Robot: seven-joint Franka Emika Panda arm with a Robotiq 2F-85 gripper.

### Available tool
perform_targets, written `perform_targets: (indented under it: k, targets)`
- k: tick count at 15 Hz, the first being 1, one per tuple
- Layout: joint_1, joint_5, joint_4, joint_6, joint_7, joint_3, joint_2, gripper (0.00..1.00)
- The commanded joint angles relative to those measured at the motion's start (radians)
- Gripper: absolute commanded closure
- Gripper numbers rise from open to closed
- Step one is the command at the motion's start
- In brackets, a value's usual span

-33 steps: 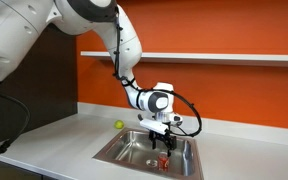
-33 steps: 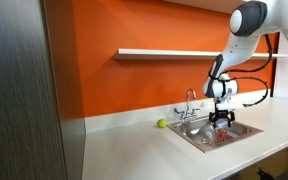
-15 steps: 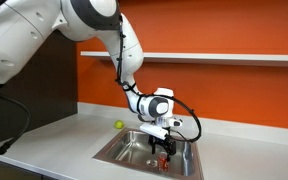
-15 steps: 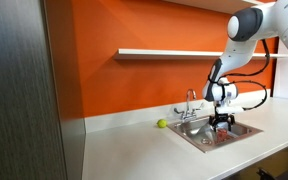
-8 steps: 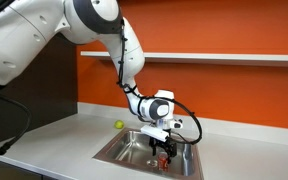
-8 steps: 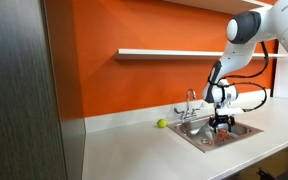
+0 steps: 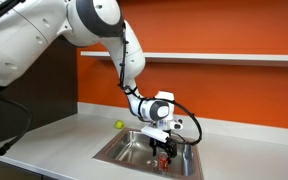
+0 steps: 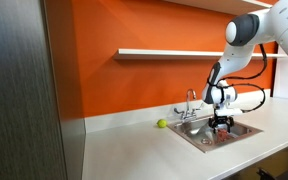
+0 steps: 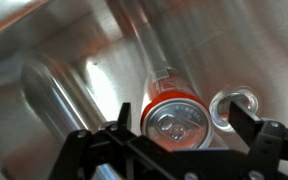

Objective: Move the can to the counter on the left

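Note:
The gripper's fingers reach past the can's silvery top on either side of the can, so the gripper needs to close on the can now.
The red can [image 9: 179,122] with a silvery top stands upright on the floor of the steel sink. My gripper [image 9: 184,128] is open and reaches down into the basin, with one finger on each side of the can and a gap on the right. In both exterior views the gripper [image 7: 164,150] [image 8: 222,122] hangs low in the sink, and the can [image 7: 165,158] [image 8: 222,128] shows as a small red spot under it. The light grey counter [image 7: 54,148] [image 8: 134,150] stretches beside the sink.
A yellow-green ball [image 7: 120,125] [image 8: 162,124] lies on the counter by the sink's back corner. The sink basin [image 7: 119,150] [image 8: 199,138] has a round drain [image 9: 232,106] next to the can. A faucet [image 8: 189,100] stands behind the sink, under a wall shelf [image 8: 174,52].
The gripper has sunk slightly lower into the sink around the can. The can and the ball have not moved.

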Motion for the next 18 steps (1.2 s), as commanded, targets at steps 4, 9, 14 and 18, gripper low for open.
perform_targets:
  k: [4,9,14,18]
  targets:
    - [-0.032,0.005,0.031,0.005,-0.001,0.026,0.024,0.0]
    - [-0.036,0.006,0.039,0.007,-0.001,0.027,0.032,0.32]
    - [-0.036,0.006,0.049,0.007,0.0,0.028,0.04,0.62]
    - [-0.036,0.008,0.055,0.003,0.004,0.027,0.043,0.62]
